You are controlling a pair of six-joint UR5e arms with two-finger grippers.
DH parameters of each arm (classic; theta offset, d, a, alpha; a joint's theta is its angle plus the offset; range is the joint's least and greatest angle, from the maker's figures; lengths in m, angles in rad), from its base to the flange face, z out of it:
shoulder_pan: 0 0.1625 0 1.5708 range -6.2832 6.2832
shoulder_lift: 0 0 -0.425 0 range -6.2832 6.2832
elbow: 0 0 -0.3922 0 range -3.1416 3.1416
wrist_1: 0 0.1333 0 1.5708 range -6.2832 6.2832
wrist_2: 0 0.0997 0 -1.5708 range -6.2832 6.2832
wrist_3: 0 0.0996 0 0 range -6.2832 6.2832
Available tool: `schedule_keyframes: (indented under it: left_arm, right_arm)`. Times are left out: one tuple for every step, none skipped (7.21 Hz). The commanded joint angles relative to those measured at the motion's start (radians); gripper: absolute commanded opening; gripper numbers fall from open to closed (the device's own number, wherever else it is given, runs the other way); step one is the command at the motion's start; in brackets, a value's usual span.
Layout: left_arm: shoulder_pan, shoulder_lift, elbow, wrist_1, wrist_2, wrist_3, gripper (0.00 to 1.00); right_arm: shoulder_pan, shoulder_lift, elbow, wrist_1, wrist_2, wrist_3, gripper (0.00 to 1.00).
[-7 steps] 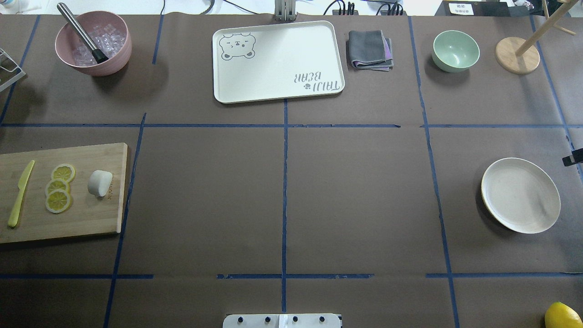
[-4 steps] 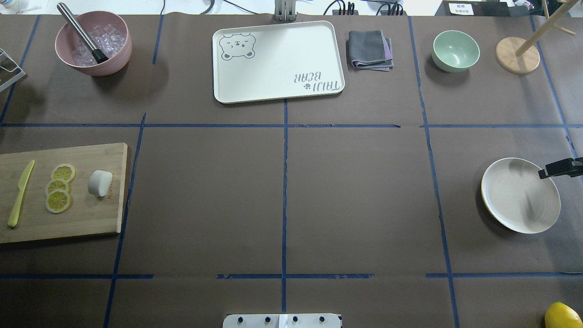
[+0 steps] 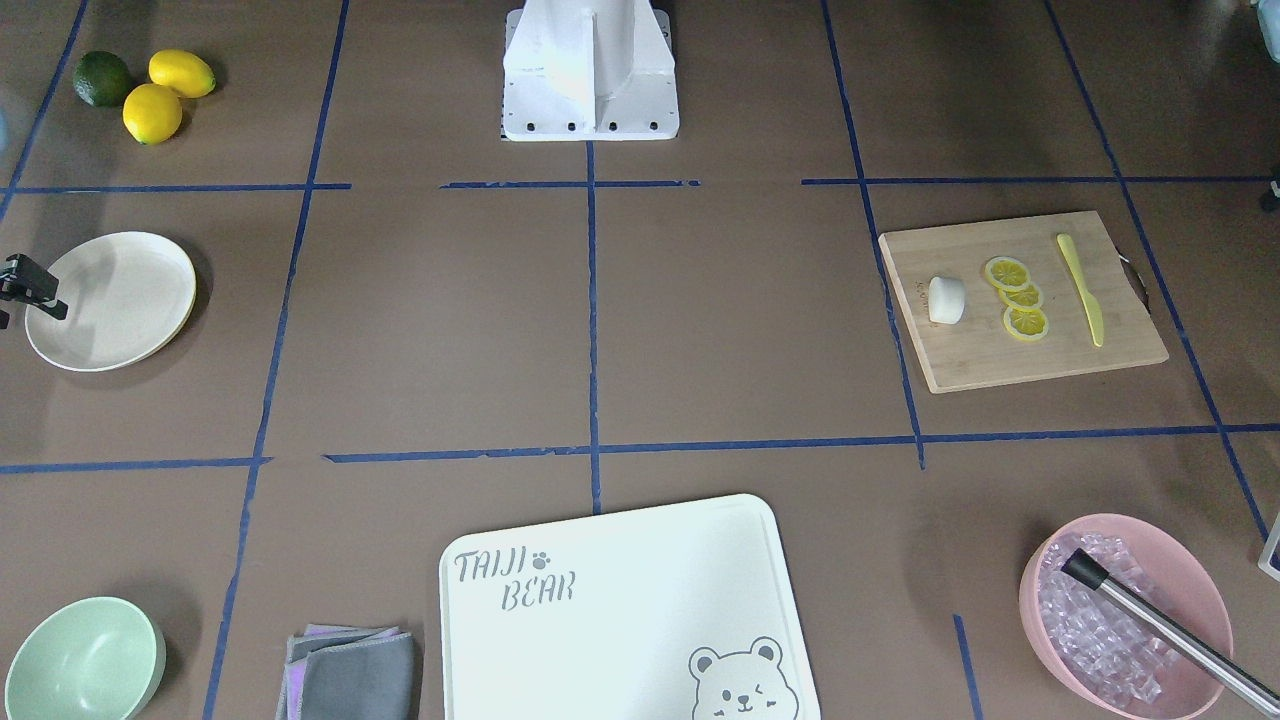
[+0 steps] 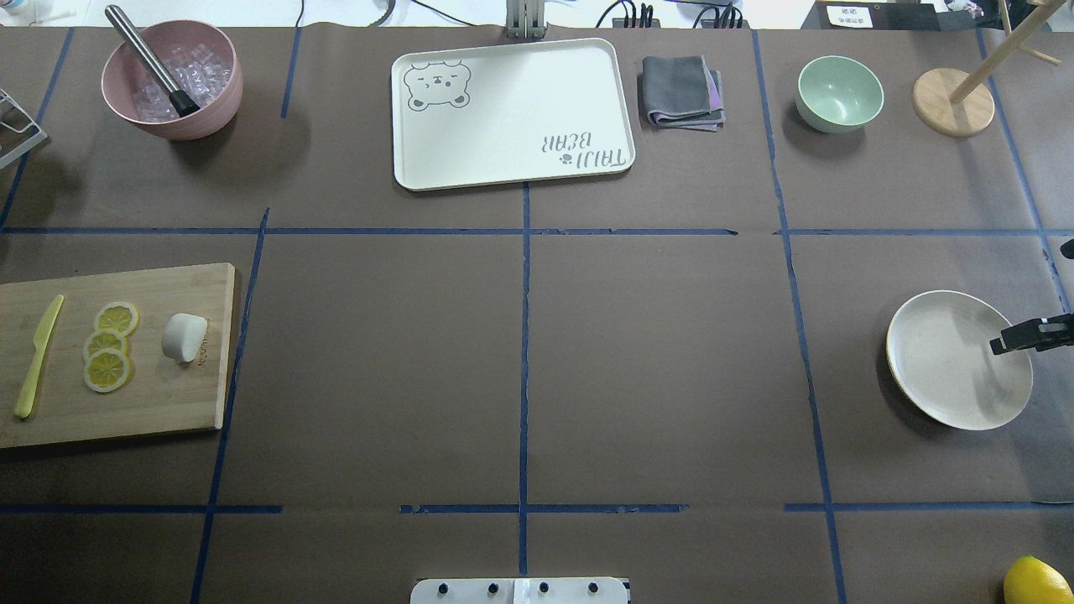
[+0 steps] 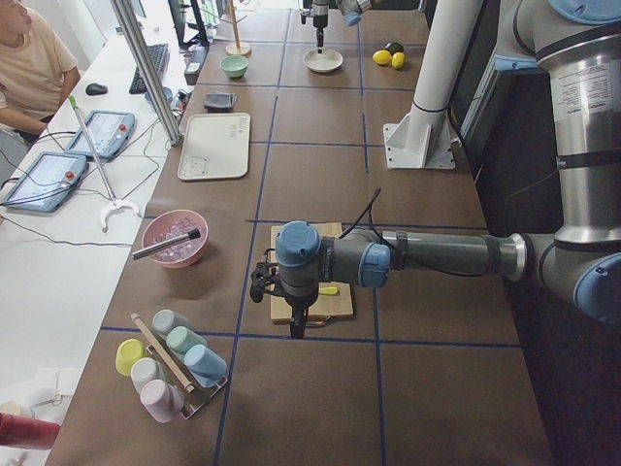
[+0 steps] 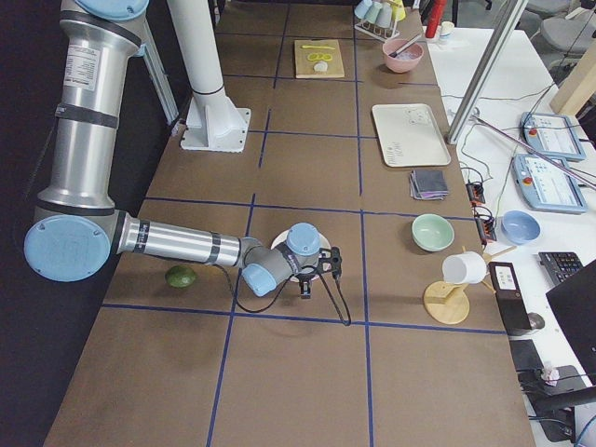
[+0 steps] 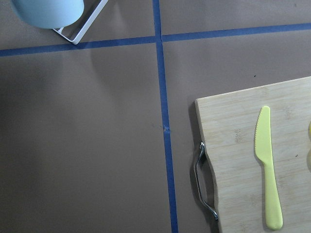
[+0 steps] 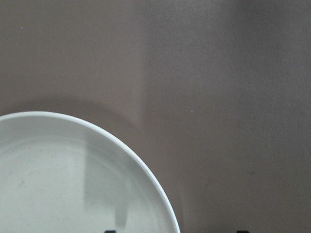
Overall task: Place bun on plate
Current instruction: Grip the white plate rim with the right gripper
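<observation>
The right gripper grabs the plate by its rim point(image 8: 160, 189) next. That sets the plate where the bun goes on it.
The white bun point(image 4: 184, 336) point(image 3: 946, 299) lies on a wooden cutting board point(image 4: 159, 394), at its end towards the table's middle, with no gripper near it. The cream plate point(image 4: 944, 369) point(image 3: 110, 300) sits far off on the robot's right side. My right gripper point(image 4: 1007, 342) point(image 3: 30, 288) hangs over the plate's outer rim. In the right wrist view its two fingertips point(image 8: 111, 230) stand wide apart with nothing between them, above the plate point(image 8: 58, 174). My left gripper point(image 5: 296, 325) shows only in the exterior left view and at the edge of the front view, by the board's handle end; I cannot tell its state.
Lemon slices point(image 4: 107, 346) and a yellow knife point(image 4: 38, 356) point(image 7: 268, 165) share the board. At the far side stand a pink ice bowl point(image 4: 172, 80), a bear-print tray point(image 4: 512, 113), a grey cloth point(image 4: 682, 92), a mint bowl point(image 4: 839, 94) and a wooden stand point(image 4: 952, 102). A lemon point(image 4: 1036, 580) lies near the robot.
In the overhead view my right gripper came in from the right edge over the plate's rim, then slid towards the robot. Bun and plate have not moved.
</observation>
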Motion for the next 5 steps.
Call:
schedule_keyframes:
  left_arm:
    - [0.0, 0.0, 0.0, -0.001, 0.0, 0.0, 1.0]
    - [0.0, 0.0, 0.0, -0.001, 0.0, 0.0, 1.0]
    - [0.0, 0.0, 0.0, -0.001, 0.0, 0.0, 1.0]
    - [0.0, 0.0, 0.0, -0.001, 0.0, 0.0, 1.0]
    - [0.0, 0.0, 0.0, -0.001, 0.0, 0.0, 1.0]
  right_arm:
    - [-0.001, 0.001, 0.008, 0.005, 0.008, -0.002, 0.0]
    - [-0.001, 0.001, 0.011, 0.005, 0.01, -0.002, 0.0]
    - [-0.001, 0.001, 0.031, 0.005, 0.017, -0.002, 0.0]
    - [-0.001, 0.013, 0.078, -0.009, 0.055, 0.002, 0.0]
    - [0.002, 0.033, 0.115, -0.012, 0.125, 0.014, 0.0]
